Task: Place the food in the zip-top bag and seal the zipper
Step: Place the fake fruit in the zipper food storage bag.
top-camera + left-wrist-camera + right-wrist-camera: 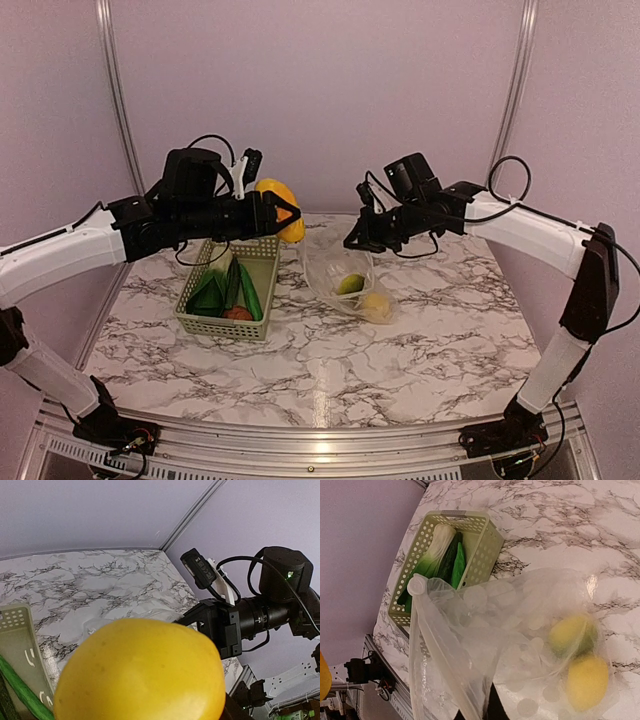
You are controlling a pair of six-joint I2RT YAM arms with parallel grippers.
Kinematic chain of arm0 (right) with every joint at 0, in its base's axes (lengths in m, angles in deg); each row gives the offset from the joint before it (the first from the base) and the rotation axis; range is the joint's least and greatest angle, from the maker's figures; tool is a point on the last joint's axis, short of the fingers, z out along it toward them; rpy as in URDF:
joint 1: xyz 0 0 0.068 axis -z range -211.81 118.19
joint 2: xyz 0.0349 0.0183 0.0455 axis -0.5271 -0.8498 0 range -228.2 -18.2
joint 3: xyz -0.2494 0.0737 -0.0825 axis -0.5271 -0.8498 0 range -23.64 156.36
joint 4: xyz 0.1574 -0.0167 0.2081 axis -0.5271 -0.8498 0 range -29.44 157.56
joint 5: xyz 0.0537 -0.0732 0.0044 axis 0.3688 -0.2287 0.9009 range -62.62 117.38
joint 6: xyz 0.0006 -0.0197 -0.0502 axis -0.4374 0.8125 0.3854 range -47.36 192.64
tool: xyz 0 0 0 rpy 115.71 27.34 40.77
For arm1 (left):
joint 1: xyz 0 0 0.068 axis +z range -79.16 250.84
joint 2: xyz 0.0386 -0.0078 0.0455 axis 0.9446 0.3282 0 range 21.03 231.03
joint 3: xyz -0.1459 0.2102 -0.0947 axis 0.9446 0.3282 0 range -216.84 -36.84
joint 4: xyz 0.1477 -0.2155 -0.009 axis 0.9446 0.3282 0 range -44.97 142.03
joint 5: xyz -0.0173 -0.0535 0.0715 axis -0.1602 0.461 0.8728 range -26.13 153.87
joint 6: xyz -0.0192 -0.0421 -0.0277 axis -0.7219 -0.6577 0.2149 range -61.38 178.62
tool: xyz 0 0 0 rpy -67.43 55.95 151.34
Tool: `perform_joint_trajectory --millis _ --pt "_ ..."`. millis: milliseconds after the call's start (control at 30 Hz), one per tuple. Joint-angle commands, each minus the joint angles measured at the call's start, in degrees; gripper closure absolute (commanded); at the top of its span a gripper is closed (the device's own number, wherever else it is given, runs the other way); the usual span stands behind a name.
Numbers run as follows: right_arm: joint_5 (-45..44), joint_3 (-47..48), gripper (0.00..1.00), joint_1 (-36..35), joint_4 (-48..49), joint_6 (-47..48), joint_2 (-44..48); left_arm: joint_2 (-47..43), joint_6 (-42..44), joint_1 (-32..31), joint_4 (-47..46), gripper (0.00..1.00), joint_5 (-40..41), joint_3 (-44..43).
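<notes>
The large yellow fruit hangs beside the bag's opening, toward the basket, and would miss; I must move it about 7 cm to the right and lower it about 5 cm to line it up with the opening before my left gripper opens.
My left gripper (283, 218) is shut on a large yellow fruit (279, 204), held in the air above the far right corner of the basket; it fills the left wrist view (142, 672). My right gripper (352, 238) is shut on the mouth edge of the clear dotted zip-top bag (345, 276) and holds it lifted. The bag (490, 645) holds a yellow-green fruit (570, 634) and a yellow lemon (587, 680). The zipper strip (437, 645) runs down from a white slider (417, 585). Bok choy (434, 550), long green pieces (455, 562) and a reddish round one (238, 313) lie in the basket.
The pale green lattice basket (268, 290) stands left of the bag on the marble table (400, 350). The purple back wall and metal corner posts (515, 90) close the far side. The right arm's wrist (250, 615) shows behind the held fruit.
</notes>
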Motion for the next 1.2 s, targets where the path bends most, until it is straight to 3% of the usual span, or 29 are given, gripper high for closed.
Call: perform_joint_trajectory --millis 0,600,900,1167 --pt "-0.86 3.97 0.97 -0.33 -1.37 -0.93 0.24 4.14 5.88 -2.63 1.45 0.54 2.09 -5.79" --pt "2.67 1.26 0.97 -0.19 -0.44 0.86 2.81 17.87 16.34 -8.99 7.29 0.54 14.76 -21.22" --pt "4.99 0.07 0.97 1.22 -0.75 2.53 4.43 20.26 20.31 -9.92 7.03 0.54 18.41 -22.37" --pt "8.08 0.84 0.97 2.03 -1.21 2.77 4.65 20.97 20.24 -10.00 2.96 0.49 20.49 -17.86"
